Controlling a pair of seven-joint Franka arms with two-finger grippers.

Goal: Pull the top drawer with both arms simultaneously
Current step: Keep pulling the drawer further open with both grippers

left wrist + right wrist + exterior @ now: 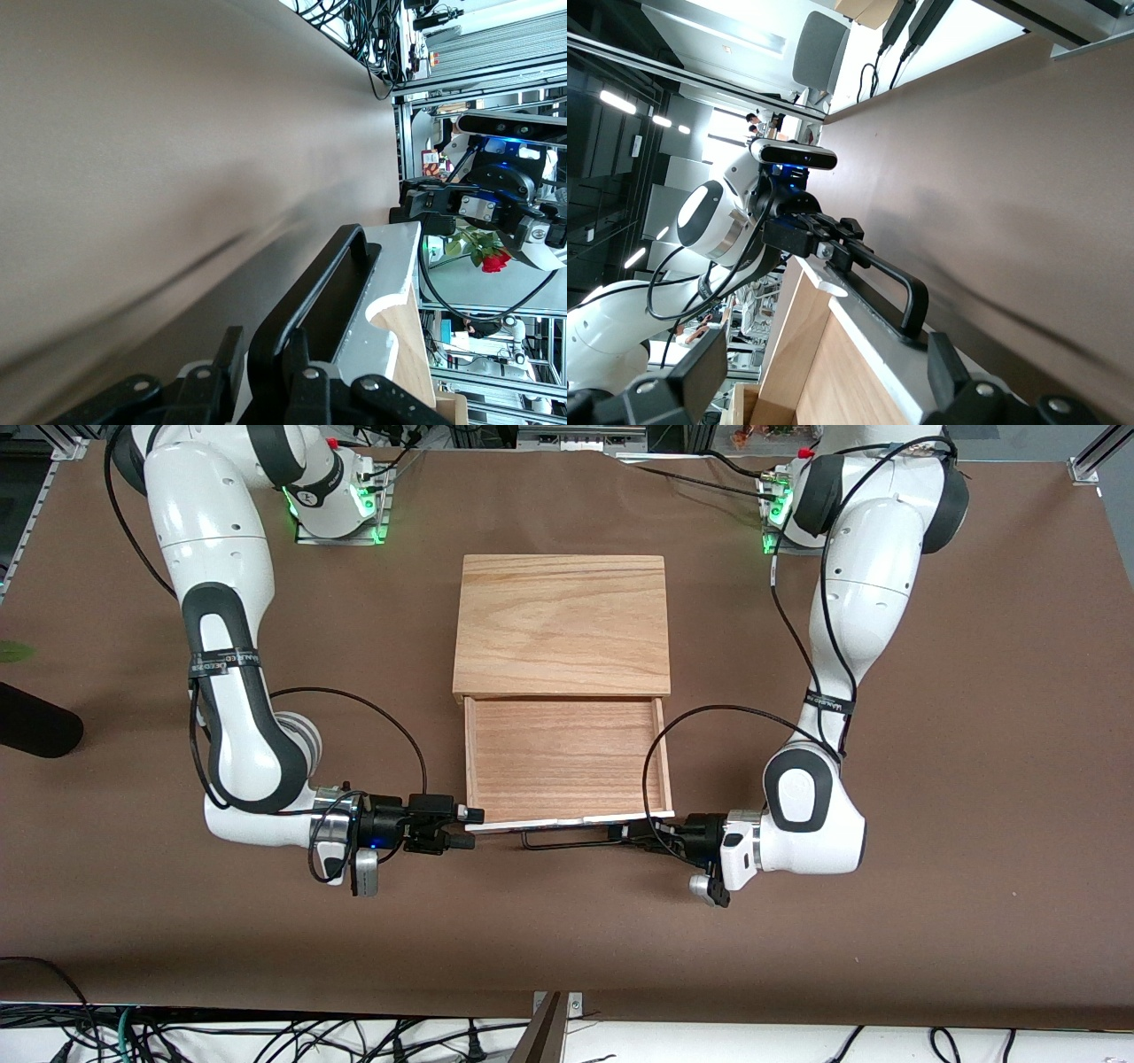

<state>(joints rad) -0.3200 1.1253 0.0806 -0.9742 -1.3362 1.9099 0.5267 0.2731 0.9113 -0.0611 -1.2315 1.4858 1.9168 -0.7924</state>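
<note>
My left gripper releases the black handle [310, 288] next, since in my left wrist view the handle sits on the drawer's front panel [390, 261] and would remain there.
The top drawer [567, 753] stands pulled well out of the wooden box [563, 624], its tray bare. Its white front panel and black bar handle [567, 843] face the front camera. My left gripper [631, 834] is at the handle's end toward the left arm. In the left wrist view the left gripper [261, 354] is shut on the handle [328, 274]. My right gripper [469, 828] is open at the drawer's front corner toward the right arm, off the handle's end. In the right wrist view it [824, 367] straddles the front panel [868, 341], beside the handle [908, 297].
The brown table [974, 779] carries the box in its middle. A black object [35, 731] lies at the table's edge toward the right arm's end. Both arms' black cables [390, 717] loop over the table beside the drawer.
</note>
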